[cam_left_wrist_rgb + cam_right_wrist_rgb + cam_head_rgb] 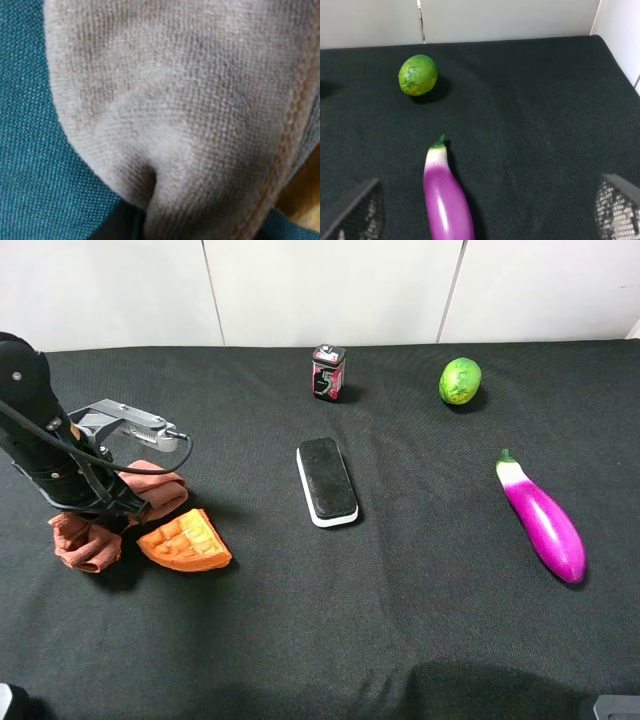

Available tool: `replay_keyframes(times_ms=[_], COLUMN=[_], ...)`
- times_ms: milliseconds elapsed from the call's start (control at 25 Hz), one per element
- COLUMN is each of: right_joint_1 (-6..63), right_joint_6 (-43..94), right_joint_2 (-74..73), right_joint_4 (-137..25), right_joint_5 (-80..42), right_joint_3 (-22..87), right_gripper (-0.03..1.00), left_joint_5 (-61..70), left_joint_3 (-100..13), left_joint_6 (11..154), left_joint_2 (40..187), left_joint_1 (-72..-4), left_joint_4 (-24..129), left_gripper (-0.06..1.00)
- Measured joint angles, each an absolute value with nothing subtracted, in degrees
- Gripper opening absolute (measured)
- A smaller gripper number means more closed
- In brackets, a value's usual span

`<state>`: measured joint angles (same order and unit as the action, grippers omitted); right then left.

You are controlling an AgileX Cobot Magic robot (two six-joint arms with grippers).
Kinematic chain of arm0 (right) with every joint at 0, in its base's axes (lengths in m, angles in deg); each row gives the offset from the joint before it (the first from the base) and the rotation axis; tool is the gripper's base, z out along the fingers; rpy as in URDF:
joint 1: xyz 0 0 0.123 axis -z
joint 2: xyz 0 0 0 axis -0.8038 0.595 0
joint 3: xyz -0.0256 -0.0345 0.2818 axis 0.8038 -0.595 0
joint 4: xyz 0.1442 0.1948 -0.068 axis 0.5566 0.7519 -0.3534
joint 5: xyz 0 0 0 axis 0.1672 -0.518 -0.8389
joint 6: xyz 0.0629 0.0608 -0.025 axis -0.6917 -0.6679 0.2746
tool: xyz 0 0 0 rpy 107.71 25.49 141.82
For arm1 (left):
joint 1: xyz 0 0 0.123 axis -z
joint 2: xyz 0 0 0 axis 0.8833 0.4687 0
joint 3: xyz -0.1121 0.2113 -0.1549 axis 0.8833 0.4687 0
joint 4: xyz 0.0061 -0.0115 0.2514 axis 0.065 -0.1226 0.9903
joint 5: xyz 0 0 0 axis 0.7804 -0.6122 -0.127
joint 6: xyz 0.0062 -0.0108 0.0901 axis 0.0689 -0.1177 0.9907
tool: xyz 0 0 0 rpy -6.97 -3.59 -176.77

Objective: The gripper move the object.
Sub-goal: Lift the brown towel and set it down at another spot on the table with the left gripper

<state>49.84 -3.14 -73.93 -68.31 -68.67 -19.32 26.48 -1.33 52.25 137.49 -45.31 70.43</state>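
The rust-brown towel's lower edge is resting on the black cloth, so the towel would lie flat. I need to open my left gripper now.
The rust-brown towel lies bunched at the left of the black table, one part toward the front left and one part behind the arm. My left gripper is down in the middle of it, fingertips hidden by the arm. In the left wrist view the towel fills the frame very close, with a pinched fold at the lower edge, so the gripper looks shut on it. My right gripper is open and empty, its fingers wide apart, off the front right.
An orange waffle wedge touches the towel's right side. A black-and-white block lies mid-table. A small red-and-black object and a lime stand at the back. A purple eggplant lies at the right.
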Motion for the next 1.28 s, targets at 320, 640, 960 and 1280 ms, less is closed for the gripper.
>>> replay_keyframes(times_ms=[320, 640, 960, 1280], right_joint_1=[49.84, 49.84, 49.84, 49.84], right_joint_6=[-3.14, -3.14, -3.14, -3.14], right_joint_2=[-73.93, -73.93, -73.93, -73.93], right_joint_4=[-68.31, -68.31, -68.31, -68.31], right_joint_5=[-68.67, -68.67, -68.67, -68.67], right_joint_3=[-19.32, -19.32, -19.32, -19.32], right_gripper=[0.64, 0.64, 0.64, 0.64], left_joint_5=[26.36, 26.42, 26.84, 26.84], left_joint_3=[-1.33, -1.33, -1.33, -1.33], left_joint_6=[52.21, 52.21, 52.21, 52.21], left_joint_2=[137.49, 137.49, 137.49, 137.49], left_joint_1=[-45.31, -45.31, -45.31, -45.31], left_joint_4=[70.60, 70.60, 70.65, 70.65], left_gripper=[0.25, 0.25, 0.34, 0.53])
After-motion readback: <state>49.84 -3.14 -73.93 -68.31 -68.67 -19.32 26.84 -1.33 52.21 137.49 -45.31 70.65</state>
